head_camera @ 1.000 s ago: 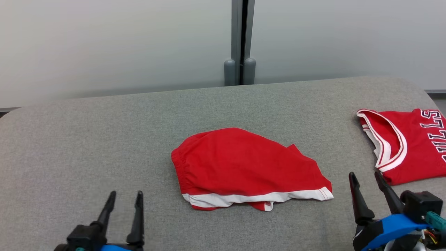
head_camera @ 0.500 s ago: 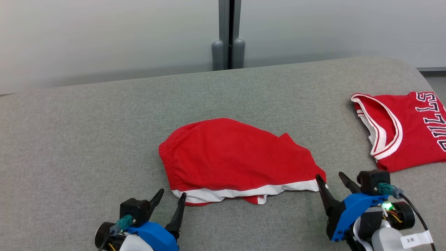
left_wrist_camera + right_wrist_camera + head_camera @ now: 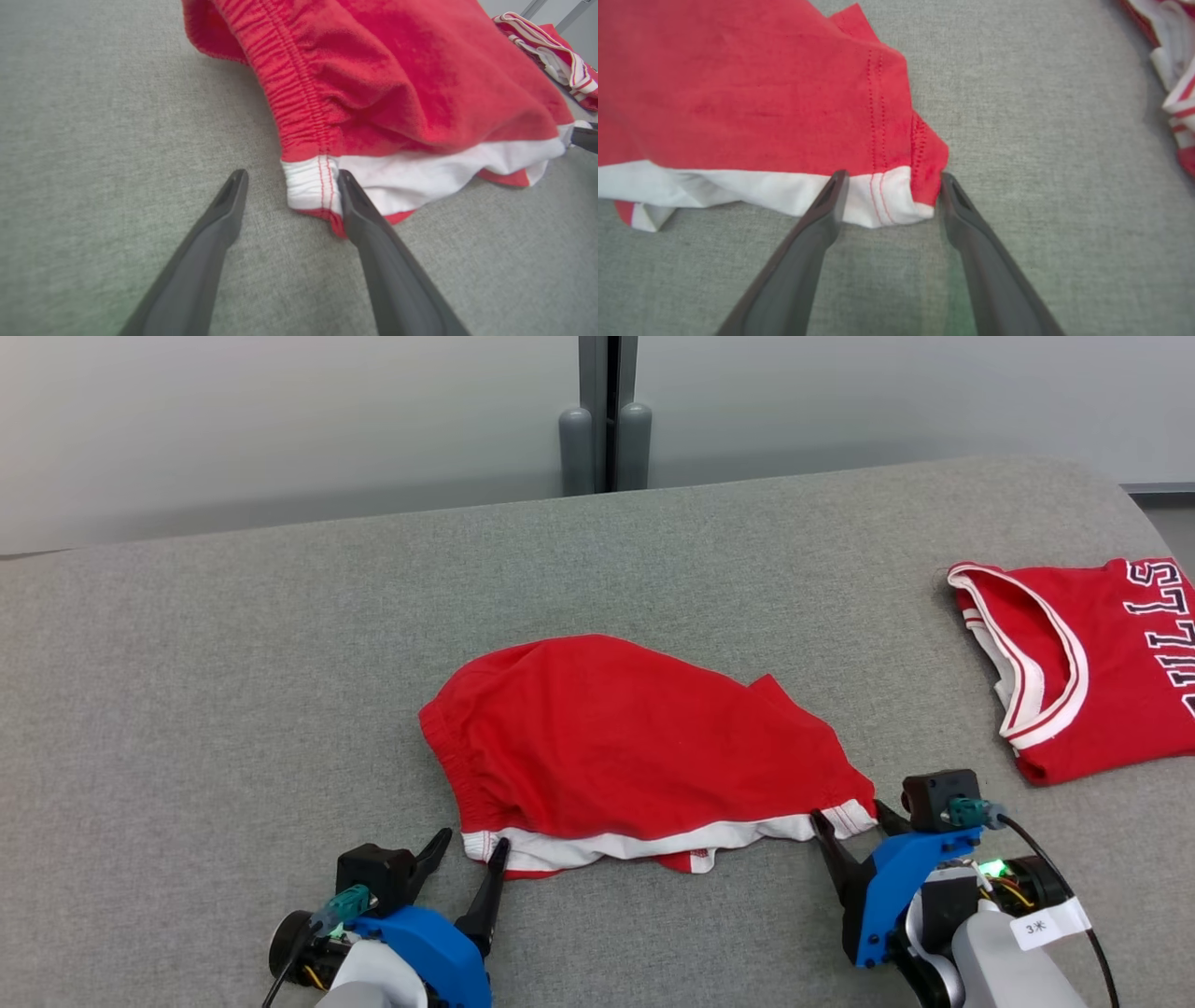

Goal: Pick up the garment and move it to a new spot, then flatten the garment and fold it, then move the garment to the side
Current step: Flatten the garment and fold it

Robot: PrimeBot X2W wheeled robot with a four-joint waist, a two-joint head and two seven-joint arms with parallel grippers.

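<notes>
My right gripper is going to grab the red shorts (image 3: 627, 739) next by the stitched end of the white side stripe (image 3: 842, 819), to flatten and fold them.
The garment (image 3: 635, 747) is a pair of red shorts with a white side stripe, lying rumpled in the middle of the grey padded surface (image 3: 233, 691). My left gripper (image 3: 471, 845) stands open at the near left corner of the garment (image 3: 397, 84), where the elastic waistband meets the white stripe; that corner sits between the fingers in the left wrist view. My right gripper (image 3: 850, 821) is open at the near right corner of the garment (image 3: 752, 93), with the white stripe's hem end lying between its two fingers (image 3: 831, 200).
A red jersey (image 3: 1092, 663) with white trim and lettering lies at the right edge of the surface. A grey wall with a vertical post (image 3: 605, 420) runs behind the far edge. Bare grey fabric spreads to the left and far side.
Both grippers have advanced from the near edge up to the garment's two near corners. The head camera tilted down, shifting the whole picture. The garment lies as before.
</notes>
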